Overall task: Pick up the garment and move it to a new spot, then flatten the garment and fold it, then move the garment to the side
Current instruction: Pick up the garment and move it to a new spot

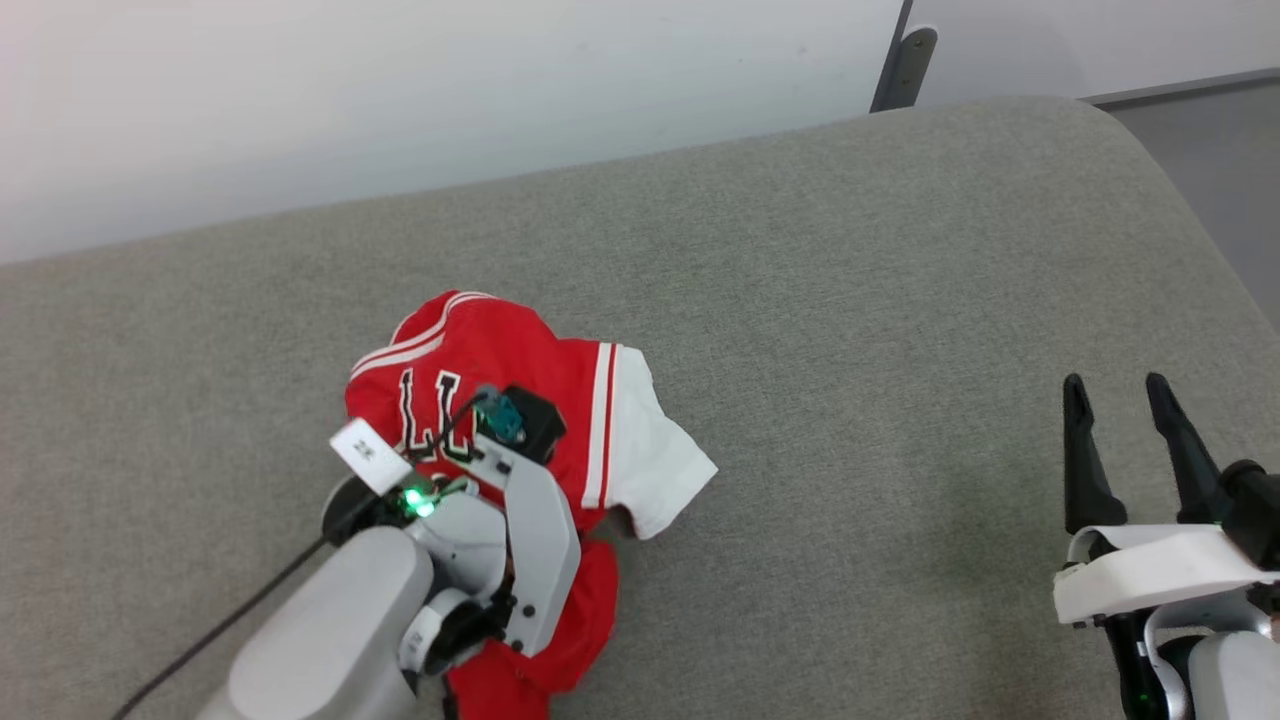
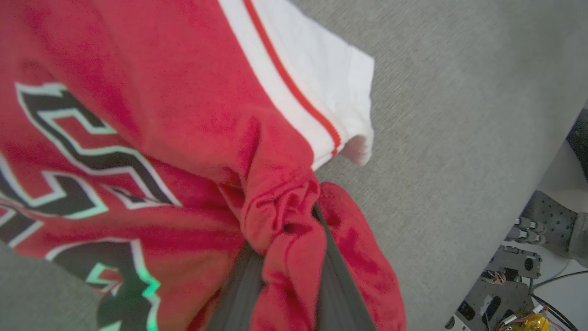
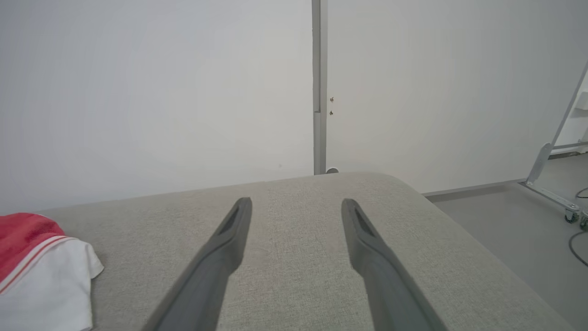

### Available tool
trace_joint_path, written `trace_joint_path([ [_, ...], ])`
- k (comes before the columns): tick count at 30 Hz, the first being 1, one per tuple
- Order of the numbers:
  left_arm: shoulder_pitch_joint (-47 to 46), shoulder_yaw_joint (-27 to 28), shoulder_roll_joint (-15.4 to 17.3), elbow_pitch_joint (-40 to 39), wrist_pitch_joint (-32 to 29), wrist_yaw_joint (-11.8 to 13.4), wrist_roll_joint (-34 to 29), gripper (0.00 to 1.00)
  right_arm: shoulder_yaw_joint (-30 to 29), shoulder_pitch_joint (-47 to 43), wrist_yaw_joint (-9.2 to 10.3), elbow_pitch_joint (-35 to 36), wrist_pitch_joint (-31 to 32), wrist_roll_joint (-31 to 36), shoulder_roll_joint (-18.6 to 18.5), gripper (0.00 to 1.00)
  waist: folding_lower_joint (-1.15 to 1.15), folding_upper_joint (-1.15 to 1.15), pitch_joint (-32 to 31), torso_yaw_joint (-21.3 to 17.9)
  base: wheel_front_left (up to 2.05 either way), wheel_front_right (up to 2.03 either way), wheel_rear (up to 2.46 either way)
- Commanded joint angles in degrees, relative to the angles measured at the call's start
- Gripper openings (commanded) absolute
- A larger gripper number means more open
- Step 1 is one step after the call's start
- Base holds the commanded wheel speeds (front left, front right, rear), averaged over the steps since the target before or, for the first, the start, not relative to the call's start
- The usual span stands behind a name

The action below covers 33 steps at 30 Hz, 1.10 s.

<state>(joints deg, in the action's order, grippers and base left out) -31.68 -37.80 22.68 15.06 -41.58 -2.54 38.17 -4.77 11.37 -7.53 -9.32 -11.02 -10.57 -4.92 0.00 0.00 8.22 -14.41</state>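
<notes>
Next, my right gripper grabs the edge of its white sleeve (image 1: 684, 494) to spread the bunched jersey (image 1: 516, 348) flat for folding.
The garment (image 1: 500, 350) is a red jersey with black white-outlined lettering and a white sleeve, lying bunched at the middle left of a grey cushioned surface (image 1: 850, 300). My left arm's wrist (image 1: 520, 500) hangs over its near part. In the left wrist view my left gripper (image 2: 287, 220) is shut on a gathered fold of the garment (image 2: 161, 92), with red cloth squeezed between the two dark fingers. My right gripper (image 1: 1115, 390) stands open at the lower right, well clear of the cloth, with nothing between its fingers. In the right wrist view the right gripper (image 3: 296, 204) points over bare cushion and the garment (image 3: 32, 266) lies at the far left.
A white wall (image 1: 400, 100) runs behind the surface. The cushion's rounded corner (image 1: 1130, 130) drops to grey floor (image 1: 1220, 170) on the right. Broad bare cushion lies between the garment and my right gripper. Robot base parts (image 2: 514, 285) sit below the cushion's near edge.
</notes>
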Motion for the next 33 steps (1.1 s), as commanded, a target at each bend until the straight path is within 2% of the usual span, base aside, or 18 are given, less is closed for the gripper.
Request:
trace_joint_path([
  [1,0.84,-0.43,-0.74,1.94,0.58,-0.50,0.00,0.00,0.56,0.53,0.08,-0.44,-0.22,-0.31,-0.09,1.00,0.00,0.00,-0.01,-0.15,0.00,0.00,0.00],
  [5,0.55,-1.52,-2.30,7.79,1.87,-0.95,-0.38,0.00,1.93,1.42,0.08,-1.30,-0.38,-0.57,-0.42,1.00,0.00,0.00,-0.13,-0.30,0.00,0.00,0.00],
  [6,0.30,-1.82,-2.75,9.14,2.16,-1.12,-0.46,0.14,2.27,1.64,0.08,-1.53,-0.43,-0.61,-0.55,1.00,0.00,0.00,-0.18,-0.26,0.00,0.00,0.00],
  [7,0.18,-1.99,-3.27,10.36,2.41,-1.31,-0.18,0.42,2.58,1.89,0.08,-1.75,-0.46,-0.71,-0.69,1.00,0.00,0.00,-0.24,-0.17,0.00,0.00,0.00],
  [8,-0.02,-2.11,-3.68,11.47,2.52,-1.51,0.02,0.78,2.82,2.09,0.08,-1.90,-0.51,-0.76,-0.83,1.00,0.00,0.00,-0.33,-0.07,0.00,0.00,0.00],
  [9,-0.39,-2.23,-3.94,12.16,2.72,-1.74,0.14,1.00,3.02,2.23,0.08,-2.10,-0.56,-0.76,-0.99,1.00,0.00,0.00,-0.46,0.05,0.00,0.00,0.00],
  [15,-3.11,-1.75,-4.42,13.35,4.05,-3.15,1.50,1.00,3.43,2.34,0.08,-2.78,-0.53,-0.89,-2.05,1.00,0.00,0.00,-1.88,1.87,0.00,0.00,0.00],
  [19,-4.35,-1.51,-3.12,11.47,3.80,-3.99,2.76,1.00,3.07,1.47,0.08,-2.77,-0.34,-0.74,-2.83,1.00,0.00,0.00,-3.26,3.76,0.00,0.00,0.00],
  [27,-4.50,1.99,1.62,5.84,5.87,-3.31,3.95,1.00,2.02,-0.16,0.08,-1.69,-0.06,-0.59,-3.41,1.00,0.00,0.00,-5.16,7.77,0.00,0.00,0.00],
  [33,-1.86,7.09,5.85,2.31,14.71,-1.81,3.44,1.00,1.39,-1.13,0.08,-1.36,0.01,-0.39,-3.95,1.00,0.00,0.00,-6.73,10.91,0.00,0.00,0.00],
])
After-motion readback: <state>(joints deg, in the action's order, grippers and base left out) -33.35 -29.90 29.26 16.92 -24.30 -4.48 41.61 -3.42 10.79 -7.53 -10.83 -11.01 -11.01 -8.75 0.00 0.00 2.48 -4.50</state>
